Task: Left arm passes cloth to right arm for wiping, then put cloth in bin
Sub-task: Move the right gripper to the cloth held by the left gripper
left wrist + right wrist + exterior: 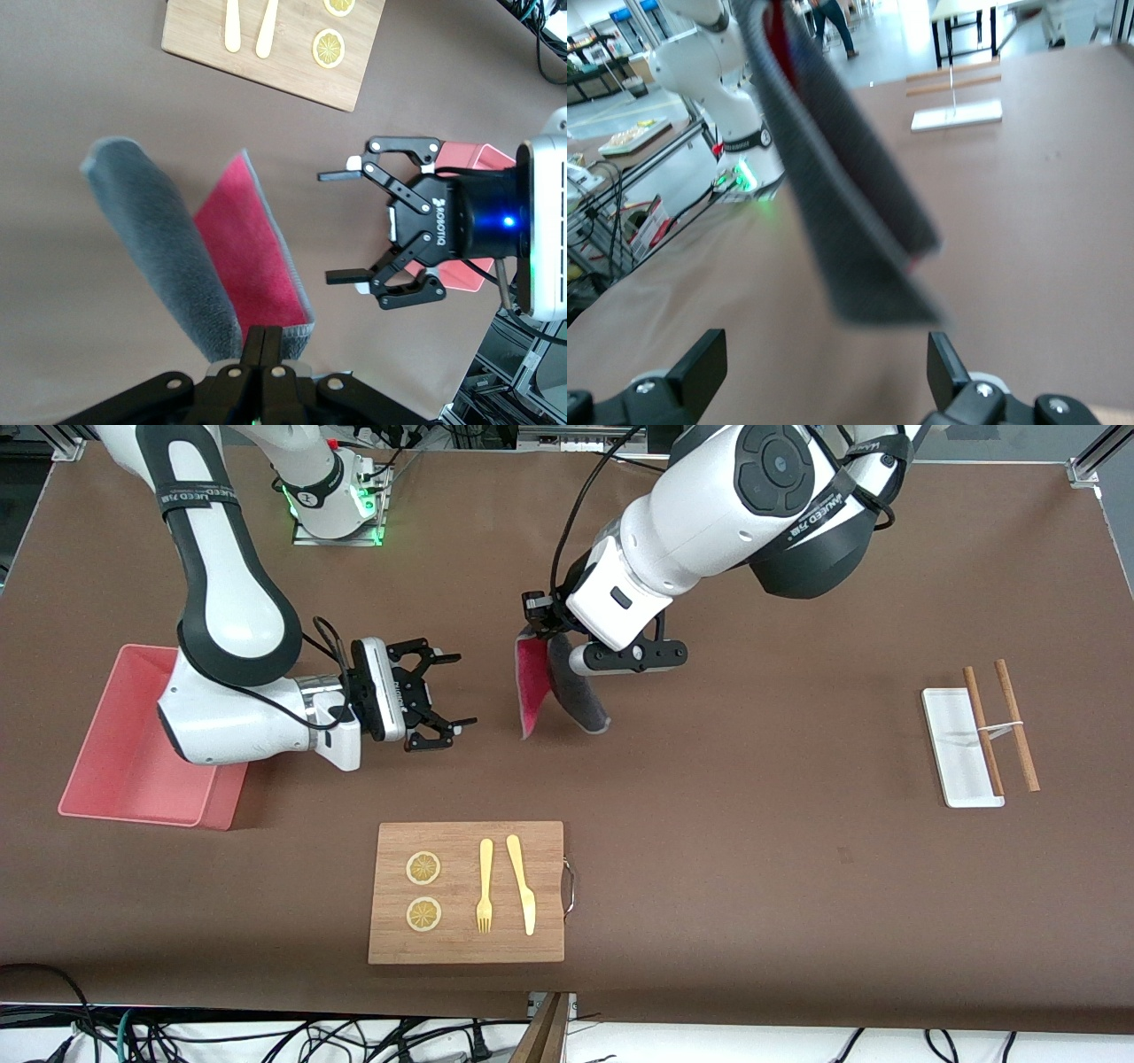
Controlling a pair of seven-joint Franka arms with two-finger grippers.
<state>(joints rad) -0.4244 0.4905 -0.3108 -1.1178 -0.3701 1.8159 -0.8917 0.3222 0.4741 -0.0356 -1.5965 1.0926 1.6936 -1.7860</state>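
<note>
My right gripper should take the cloth for wiping by its loose hanging end, leaving my left gripper's hold free.
My left gripper is shut on the top edge of the cloth, which hangs folded above the table's middle, grey face toward the right arm and magenta face inside the fold. In the left wrist view the fingers pinch the cloth. My right gripper is open and empty, level with the cloth and a short gap from it, fingers pointing at it. It also shows in the left wrist view. In the right wrist view the cloth hangs ahead of the open gripper. The pink bin sits under the right arm's wrist.
A wooden cutting board with two lemon slices, a yellow fork and a knife lies nearer the front camera. A small white tray with two wooden sticks lies toward the left arm's end of the table.
</note>
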